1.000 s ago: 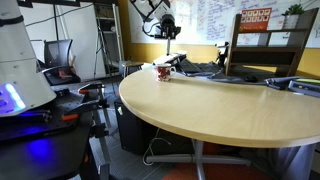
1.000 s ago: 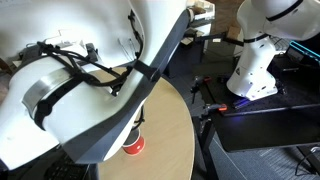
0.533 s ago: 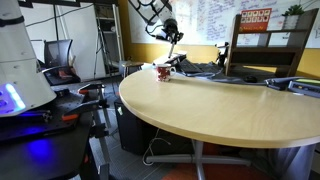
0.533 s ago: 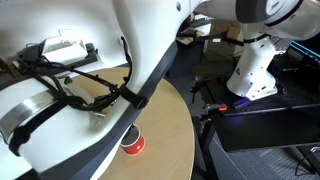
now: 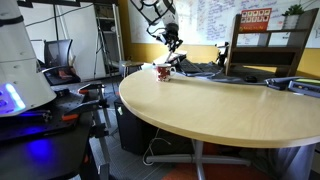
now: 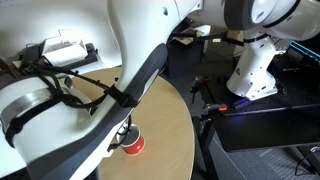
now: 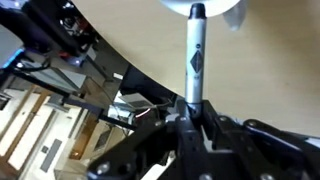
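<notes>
The grey marker's tip is above the cup but outside the cup's rim, so the marker would fall short if I opened now. My gripper should move it toward the cup.
My gripper [image 7: 192,115] is shut on a grey marker [image 7: 195,55] with a dark tip and a diamond logo; the marker sticks straight out from between the fingers. Its tip points at a white cup [image 7: 225,8] at the top edge of the wrist view. In an exterior view the gripper [image 5: 172,42] hangs above the far side of the round table [image 5: 210,110], with the marker [image 5: 172,53] pointing down over a red and white cup [image 5: 164,71]. The red cup [image 6: 133,145] also shows under the arm, with the marker tip just above it.
A white robot base [image 6: 255,60] stands on a dark platform beyond the table edge [image 6: 185,140]. A second white machine [image 5: 20,60] and office chairs [image 5: 60,55] stand beside the table. Dark objects and a shelf [image 5: 260,45] lie at the table's far side.
The arm has carried the marker down and slightly sideways toward the cup. The grip on the marker is unchanged.
</notes>
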Available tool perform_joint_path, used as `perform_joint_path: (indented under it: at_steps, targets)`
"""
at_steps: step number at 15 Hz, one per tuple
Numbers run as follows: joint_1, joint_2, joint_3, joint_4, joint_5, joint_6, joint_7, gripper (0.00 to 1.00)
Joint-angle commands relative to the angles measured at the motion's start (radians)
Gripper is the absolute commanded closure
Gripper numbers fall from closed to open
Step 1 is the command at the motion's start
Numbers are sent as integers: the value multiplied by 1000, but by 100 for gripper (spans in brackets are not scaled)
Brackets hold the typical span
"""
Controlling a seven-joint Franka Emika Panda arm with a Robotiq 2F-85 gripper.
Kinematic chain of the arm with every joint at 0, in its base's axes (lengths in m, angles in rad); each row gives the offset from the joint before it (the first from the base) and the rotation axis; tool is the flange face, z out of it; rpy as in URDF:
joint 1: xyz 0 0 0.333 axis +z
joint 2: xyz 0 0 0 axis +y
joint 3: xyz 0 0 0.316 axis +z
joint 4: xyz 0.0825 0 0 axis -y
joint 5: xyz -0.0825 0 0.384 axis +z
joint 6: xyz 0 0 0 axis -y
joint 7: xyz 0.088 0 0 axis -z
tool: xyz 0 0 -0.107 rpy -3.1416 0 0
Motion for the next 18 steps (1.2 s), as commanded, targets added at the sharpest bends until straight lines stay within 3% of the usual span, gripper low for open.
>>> perform_joint_path:
  at_steps: [1,6,7,10,15,16,18]
  targets:
    - [-20,14,28,13,52,38,-5,95]
    - [-15,39,39,1,65,70,1,95]
    - [-19,41,45,-3,70,79,-7,90]
    - [-29,47,52,-6,97,83,-6,95]
    - [-38,41,58,-25,120,108,-7,93]
    - [-41,40,61,-25,128,103,-7,56]
    - [-48,25,66,-41,139,105,-8,49]
